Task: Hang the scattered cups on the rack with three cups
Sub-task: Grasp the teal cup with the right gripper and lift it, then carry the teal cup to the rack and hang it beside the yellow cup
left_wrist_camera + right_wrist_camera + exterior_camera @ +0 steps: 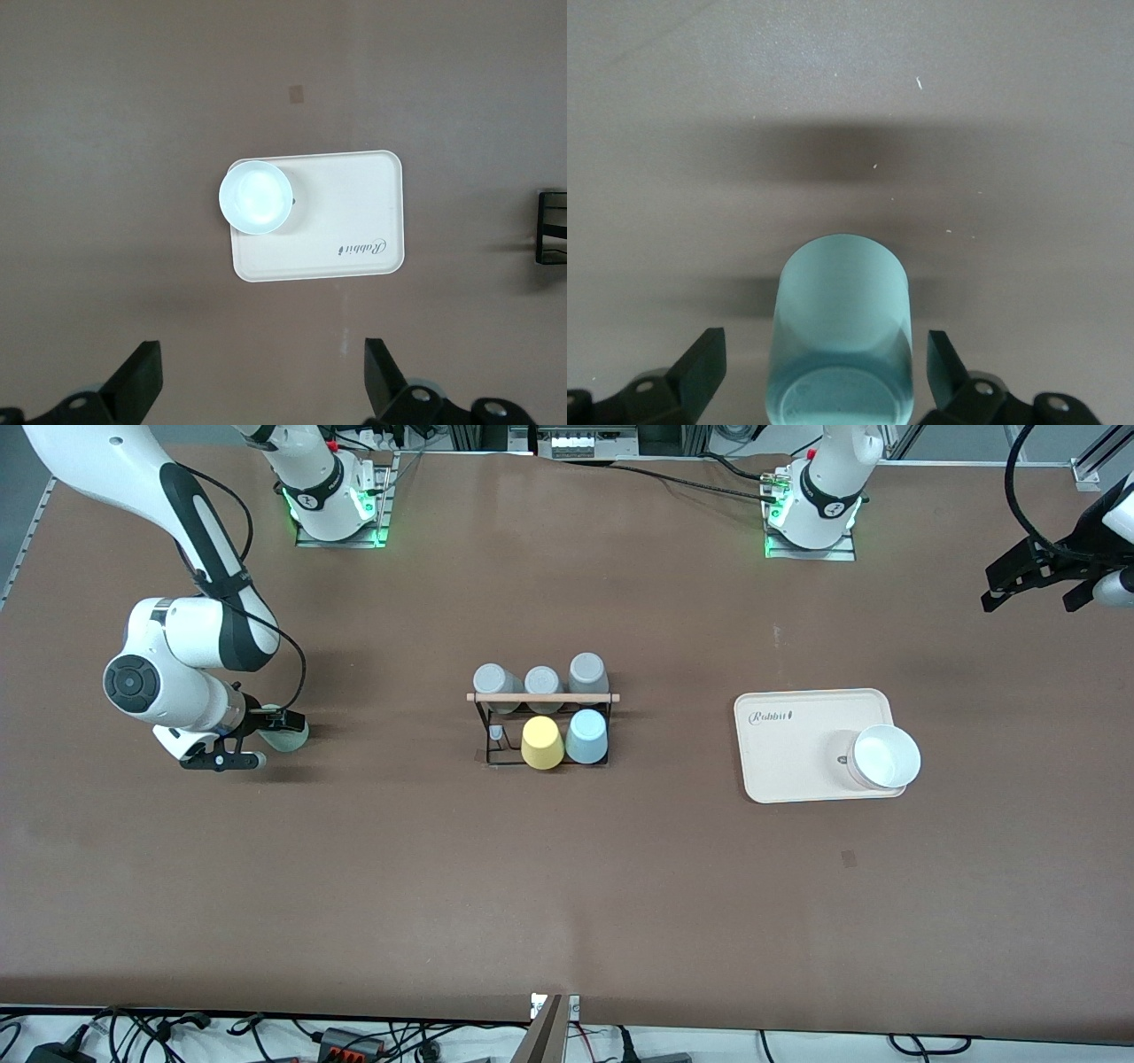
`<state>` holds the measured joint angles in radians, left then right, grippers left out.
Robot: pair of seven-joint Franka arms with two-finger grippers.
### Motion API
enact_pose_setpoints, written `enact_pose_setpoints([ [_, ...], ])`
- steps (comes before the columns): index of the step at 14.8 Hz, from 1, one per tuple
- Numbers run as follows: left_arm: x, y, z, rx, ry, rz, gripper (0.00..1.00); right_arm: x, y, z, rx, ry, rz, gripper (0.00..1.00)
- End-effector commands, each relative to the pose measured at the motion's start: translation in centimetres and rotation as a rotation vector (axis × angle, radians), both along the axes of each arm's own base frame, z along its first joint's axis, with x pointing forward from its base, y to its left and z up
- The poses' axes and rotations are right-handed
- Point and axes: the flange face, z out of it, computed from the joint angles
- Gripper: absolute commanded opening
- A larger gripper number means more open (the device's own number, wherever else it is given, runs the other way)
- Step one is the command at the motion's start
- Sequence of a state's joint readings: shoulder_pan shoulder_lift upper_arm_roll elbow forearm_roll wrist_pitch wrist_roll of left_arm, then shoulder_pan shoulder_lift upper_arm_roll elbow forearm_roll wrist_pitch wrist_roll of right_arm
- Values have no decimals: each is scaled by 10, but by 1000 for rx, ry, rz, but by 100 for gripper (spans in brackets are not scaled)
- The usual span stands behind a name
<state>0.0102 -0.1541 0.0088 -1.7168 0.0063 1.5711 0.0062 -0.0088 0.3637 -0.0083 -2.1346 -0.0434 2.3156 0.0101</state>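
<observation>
My right gripper will hang the mint green cup [291,737] on the rack next. It will grab the cup by its sides near its base.
The black wire rack [540,731] with a wooden rod stands mid-table. Three grey cups [540,682] hang on its row nearer the robots. A yellow cup [542,742] and the light blue cup [586,737] sit on its row nearer the front camera. The mint green cup [291,737] [842,328] lies on the table toward the right arm's end. My right gripper [264,739] [824,367] is open around it, with a gap on each side. My left gripper [1041,589] [259,381] hangs open and empty, high over the table's edge at the left arm's end.
A cream tray [797,735] [354,204] lies between the rack and the left arm's end. A white bowl [886,755] [256,196] stands on its corner. One bare peg [496,735] shows beside the yellow cup. The rack's edge [551,228] shows in the left wrist view.
</observation>
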Motion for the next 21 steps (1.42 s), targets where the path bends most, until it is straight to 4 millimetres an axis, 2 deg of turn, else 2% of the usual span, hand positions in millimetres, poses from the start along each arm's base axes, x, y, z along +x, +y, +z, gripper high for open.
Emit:
enact_pose_setpoints([
  [1,-4,0,9,27,-25,-6,100,-3,-2,-5,-11,-2,-13,100],
  [2,-4,-1,11,27,-25,-8,100,-3,-2,-6,-10,-1,-9,97],
  [4,-4,-1,18,25,-37,-9,100,-2,-4,-3,-10,-2,-3,53],
  [5,-3,-2,18,25,-36,-9,100,-1,-3,2,-9,-8,1,40],
  [7,2,-3,11,22,-25,-11,100,5,3,23,-9,-8,11,28],
  [10,5,-4,7,22,-16,-12,100,34,24,77,-12,39,33,28],
  [13,5,-17,9,24,-21,-32,100,63,80,139,-14,37,116,28],
  [14,6,-17,10,26,-22,-25,100,69,112,163,-14,24,154,28],
  [16,8,-18,7,29,-18,-11,100,75,169,179,-17,13,201,28],
  [21,9,-19,7,29,-23,-9,100,62,284,187,-2,-36,-13,28],
])
